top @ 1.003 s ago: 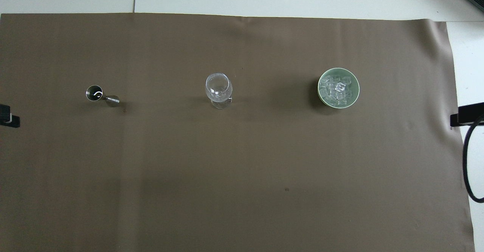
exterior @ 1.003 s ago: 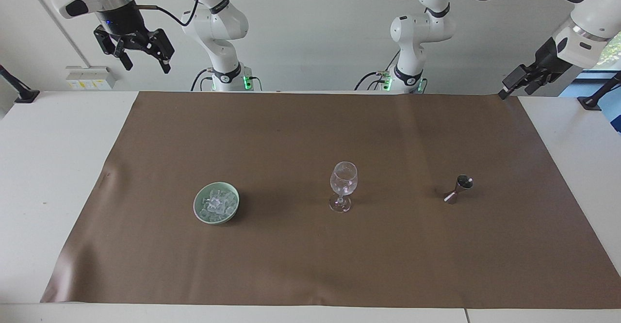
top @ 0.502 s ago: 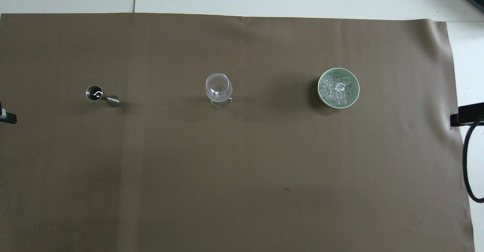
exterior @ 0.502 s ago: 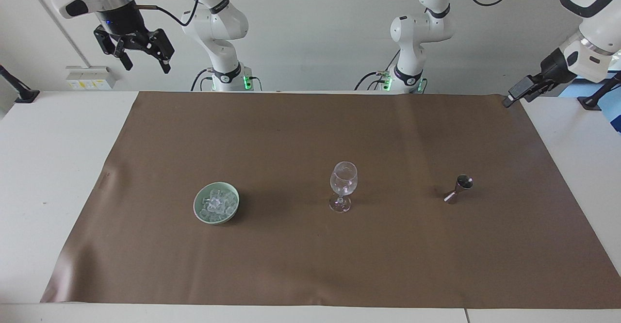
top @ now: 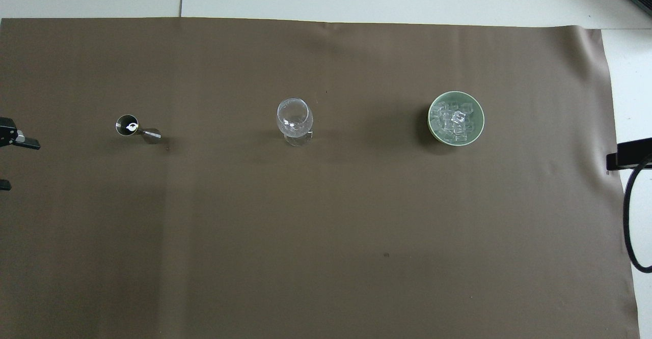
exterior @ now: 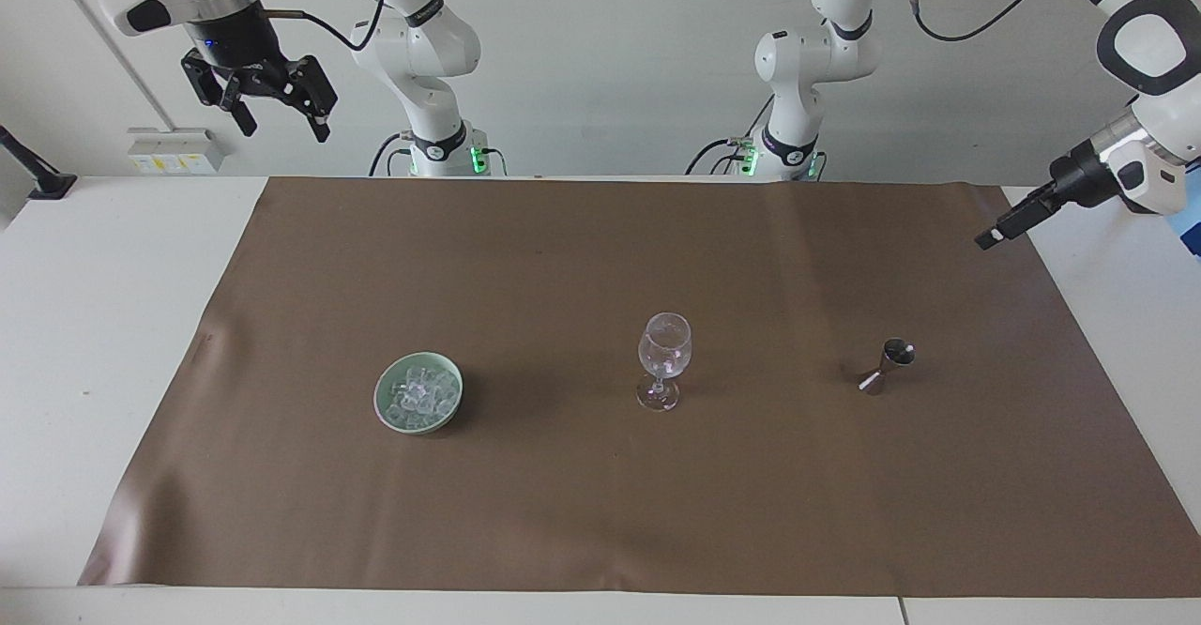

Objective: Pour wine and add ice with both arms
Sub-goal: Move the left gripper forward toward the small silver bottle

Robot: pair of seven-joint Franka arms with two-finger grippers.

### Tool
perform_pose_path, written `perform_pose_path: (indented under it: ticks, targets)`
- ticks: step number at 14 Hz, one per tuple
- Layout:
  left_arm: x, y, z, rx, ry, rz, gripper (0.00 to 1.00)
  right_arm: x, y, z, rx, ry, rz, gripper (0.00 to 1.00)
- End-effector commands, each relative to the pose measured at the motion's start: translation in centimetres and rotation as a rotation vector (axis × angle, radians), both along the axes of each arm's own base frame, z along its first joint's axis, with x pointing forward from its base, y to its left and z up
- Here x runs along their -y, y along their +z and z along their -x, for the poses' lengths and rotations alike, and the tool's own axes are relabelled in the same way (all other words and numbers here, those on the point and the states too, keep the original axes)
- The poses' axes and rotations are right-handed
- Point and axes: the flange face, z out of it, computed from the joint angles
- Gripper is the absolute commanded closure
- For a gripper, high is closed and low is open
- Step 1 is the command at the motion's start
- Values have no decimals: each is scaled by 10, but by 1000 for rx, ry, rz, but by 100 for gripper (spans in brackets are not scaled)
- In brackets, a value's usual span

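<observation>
The jigger's cups meet at its narrow middle and slope outward toward both ends of the jigger, so my left gripper will pick up the jigger there next.
A clear stemmed glass stands upright mid-cloth. Toward the right arm's end, a pale green bowl holds several clear ice cubes. Toward the left arm's end stands a small metal jigger. My left gripper is open and empty, raised over the cloth's edge at its own end, apart from the jigger. My right gripper is open and empty, held high off the cloth's corner at its own end, and waits.
A brown cloth covers most of the white table. Black clamp mounts sit at the table's corners nearest the robots. A black part with a cable shows at the overhead view's edge.
My left arm has swung and lowered its gripper from the cloth's corner toward the jigger's end; both its fingers now show from above. The right arm has stayed put.
</observation>
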Motion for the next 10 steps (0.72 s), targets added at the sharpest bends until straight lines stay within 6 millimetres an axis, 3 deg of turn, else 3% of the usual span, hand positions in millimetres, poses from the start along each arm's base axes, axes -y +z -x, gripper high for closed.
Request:
perform_pose_path:
  ticks: [1, 10]
  targets:
    - [3, -8, 2, -40, 172, 35, 0, 2, 0, 3, 17, -9, -21, 0]
    - [10, -30, -1, -162, 359, 122, 0, 2, 0, 4, 15, -9, -21, 0]
